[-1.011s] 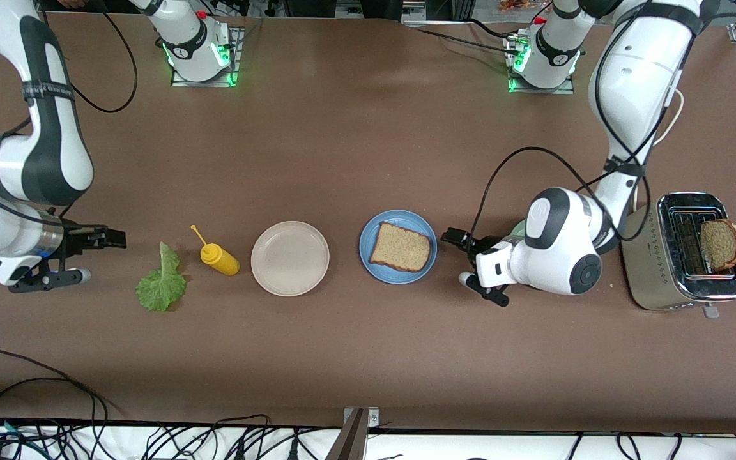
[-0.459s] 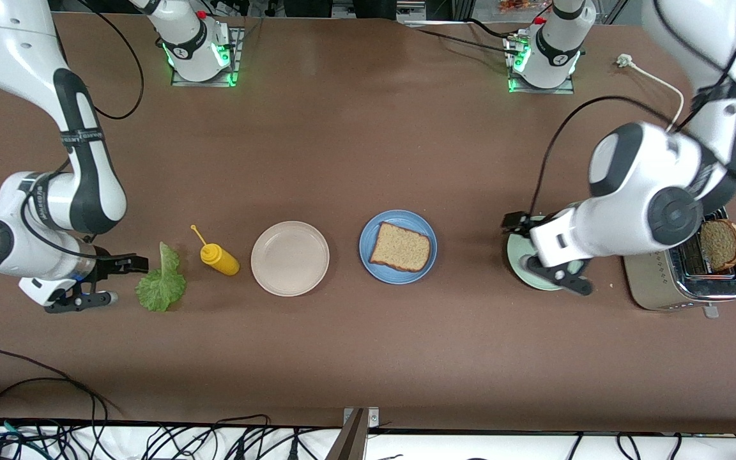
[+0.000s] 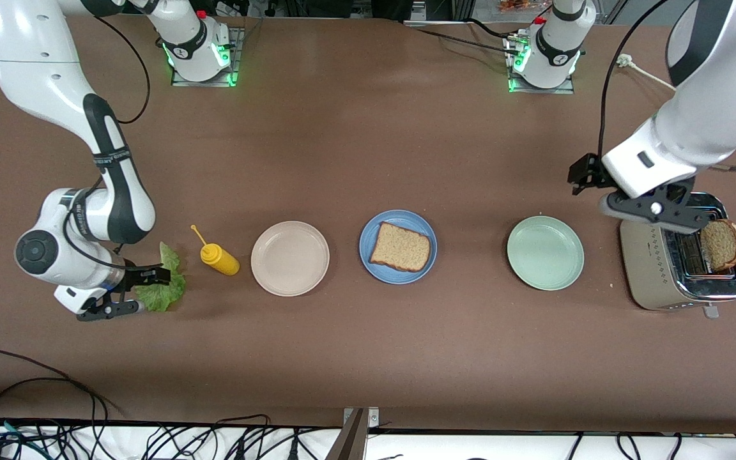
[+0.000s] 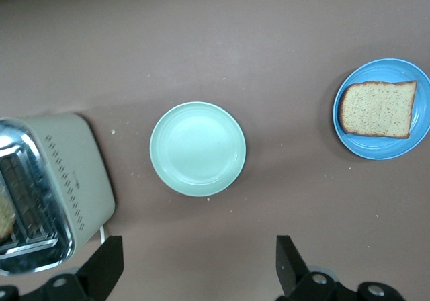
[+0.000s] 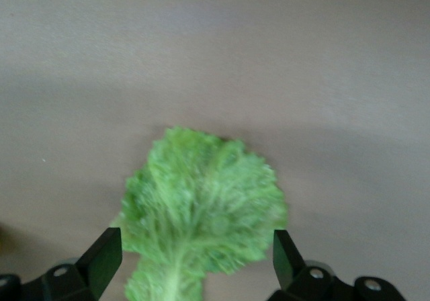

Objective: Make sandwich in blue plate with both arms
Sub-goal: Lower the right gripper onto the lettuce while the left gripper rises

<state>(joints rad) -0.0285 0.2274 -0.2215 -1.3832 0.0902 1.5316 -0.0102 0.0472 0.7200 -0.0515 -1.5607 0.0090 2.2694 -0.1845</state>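
Note:
My right gripper needs to top the bread on the blue plate with the lettuce leaf next, so it should pick up the leaf by its middle (image 5: 168, 284).
One brown bread slice (image 3: 400, 246) lies on the blue plate (image 3: 374, 268) at mid-table; the left wrist view shows the same slice (image 4: 376, 109) and plate (image 4: 380, 150). A second slice (image 3: 722, 244) stands in the toaster (image 3: 652, 268). The green lettuce leaf (image 3: 167, 281) lies flat toward the right arm's end. My right gripper (image 3: 141, 292) is open, low over the leaf's end nearer the camera, a finger on either side of the leaf (image 5: 201, 200). My left gripper (image 3: 593, 190) hangs open and empty in the air beside the toaster, past the pale green plate (image 3: 545, 253).
A yellow mustard bottle (image 3: 218, 257) stands between the lettuce and a beige plate (image 3: 290, 258). The toaster (image 4: 67, 173) and the pale green plate (image 4: 197, 148) show in the left wrist view. Cables run along the table edge nearest the camera.
My right gripper slid in over the lettuce from the table's end. My left arm rose and swung away from the blue plate, past the green plate, to beside the toaster.

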